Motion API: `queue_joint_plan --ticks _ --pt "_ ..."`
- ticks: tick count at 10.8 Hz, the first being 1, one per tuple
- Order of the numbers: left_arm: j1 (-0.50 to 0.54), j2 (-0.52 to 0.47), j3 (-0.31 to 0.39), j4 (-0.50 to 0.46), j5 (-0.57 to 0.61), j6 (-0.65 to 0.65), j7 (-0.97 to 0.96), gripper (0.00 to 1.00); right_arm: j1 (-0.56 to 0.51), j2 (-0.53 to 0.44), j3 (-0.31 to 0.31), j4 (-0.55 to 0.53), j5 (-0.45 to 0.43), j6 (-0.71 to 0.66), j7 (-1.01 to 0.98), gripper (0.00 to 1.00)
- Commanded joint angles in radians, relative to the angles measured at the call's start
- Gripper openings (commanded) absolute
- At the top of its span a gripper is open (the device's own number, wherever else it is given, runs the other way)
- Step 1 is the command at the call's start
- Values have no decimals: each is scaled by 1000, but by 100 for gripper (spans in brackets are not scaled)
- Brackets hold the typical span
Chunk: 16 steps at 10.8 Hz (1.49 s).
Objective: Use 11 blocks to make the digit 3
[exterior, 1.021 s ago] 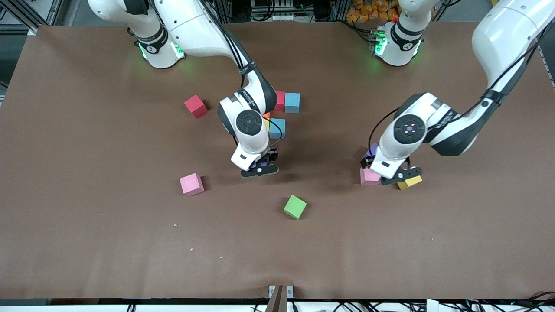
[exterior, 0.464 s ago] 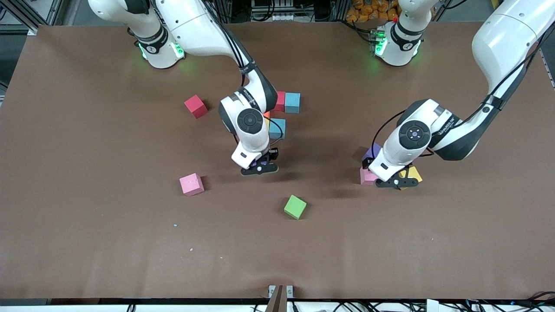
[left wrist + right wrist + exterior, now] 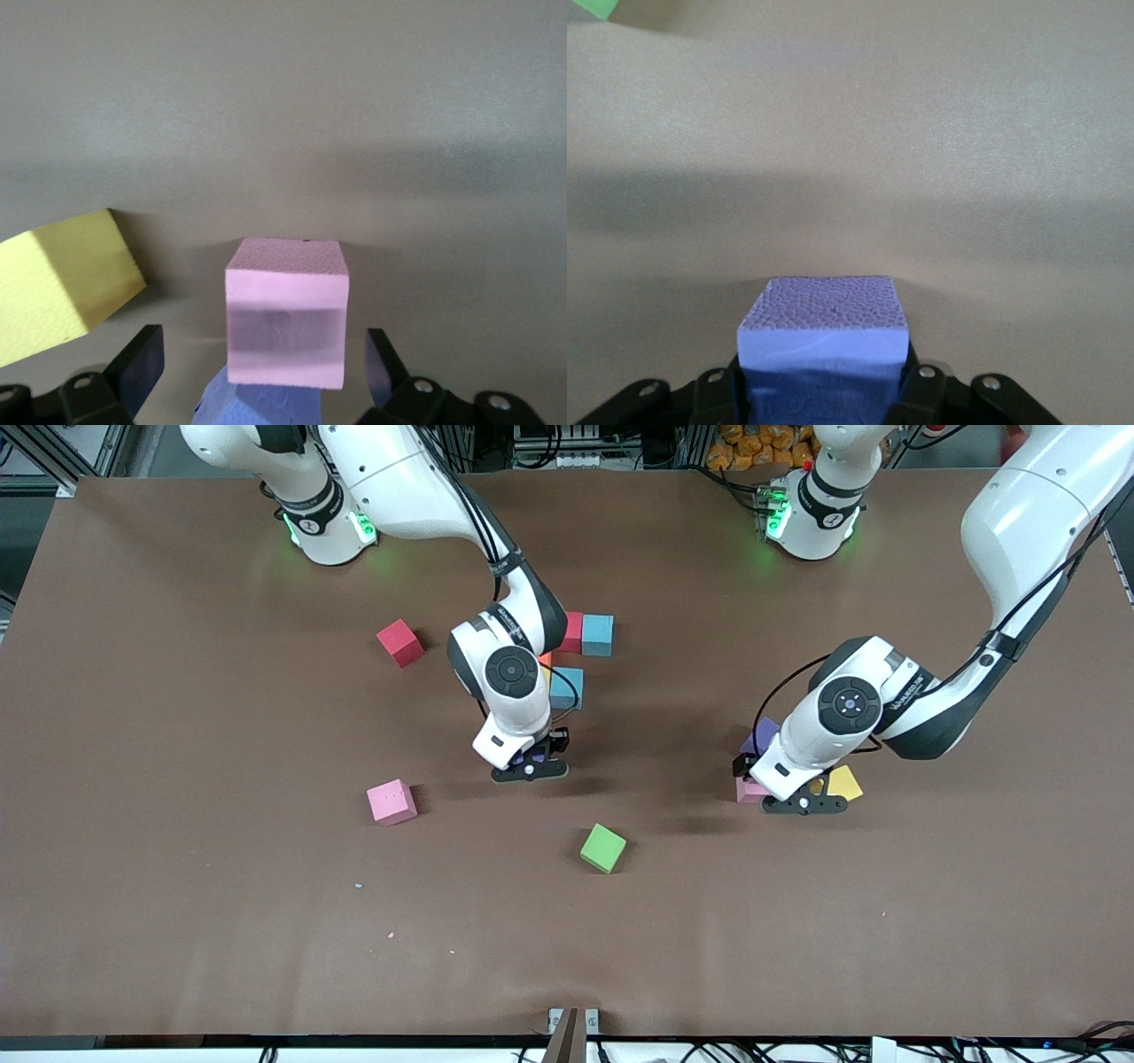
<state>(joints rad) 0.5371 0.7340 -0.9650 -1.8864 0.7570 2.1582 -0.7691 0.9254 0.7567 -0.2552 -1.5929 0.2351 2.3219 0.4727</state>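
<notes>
My left gripper's fingers are on both sides of the block but still above the pink block's top [image 3: 750, 788] [image 3: 285, 331]. My left gripper should go lower first and then close on the block.
My right gripper [image 3: 530, 769] is shut on a purple block [image 3: 824, 323], its fingers pressed to two sides, low at the table just nearer the camera than a light blue block [image 3: 567, 687]. A red block [image 3: 572, 631], another light blue one [image 3: 598, 635] and an orange sliver [image 3: 545, 660] sit by that arm. My left gripper [image 3: 802, 804] is open and straddles a pink block [image 3: 285, 310] with a gap on each side. A yellow block [image 3: 62, 283] lies beside it and a second purple block [image 3: 760, 737] touches the pink one.
A lone red block [image 3: 400, 642] and a second pink block [image 3: 391, 802] lie toward the right arm's end. A green cube [image 3: 603, 848] sits nearer the camera, between the two grippers. The brown table [image 3: 266, 921] is bare nearer the camera.
The left gripper has shifted toward the right arm's end and turned, coming over the pink block and uncovering the yellow one. The right arm has hardly moved.
</notes>
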Motion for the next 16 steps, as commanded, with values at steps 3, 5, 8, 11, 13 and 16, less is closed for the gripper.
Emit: queue_joint_plan --ticks 3,5,8,11,13,16 --pt "-64 13 83 12 22 57 4 100 6 -86 -10 -44 -2 -18 18 100" --pt "-103 13 126 13 22 83 1 100 -14 -137 -19 -42 -2 -22 12 100" --pt "-109 27 149 13 7 97 -10 70 -69 -203 -35 -39 -11 -76 3 100" --pt "-111 24 149 13 -34 95 -51 15 -156 -207 -68 -22 -13 -99 0 100" --pt "-149 21 147 33 -65 89 -125 0 -201 -209 -102 39 -16 -171 -54 100" --pt "-225 16 147 70 -140 86 -344 0 -267 -212 -144 103 -16 -307 -234 100"
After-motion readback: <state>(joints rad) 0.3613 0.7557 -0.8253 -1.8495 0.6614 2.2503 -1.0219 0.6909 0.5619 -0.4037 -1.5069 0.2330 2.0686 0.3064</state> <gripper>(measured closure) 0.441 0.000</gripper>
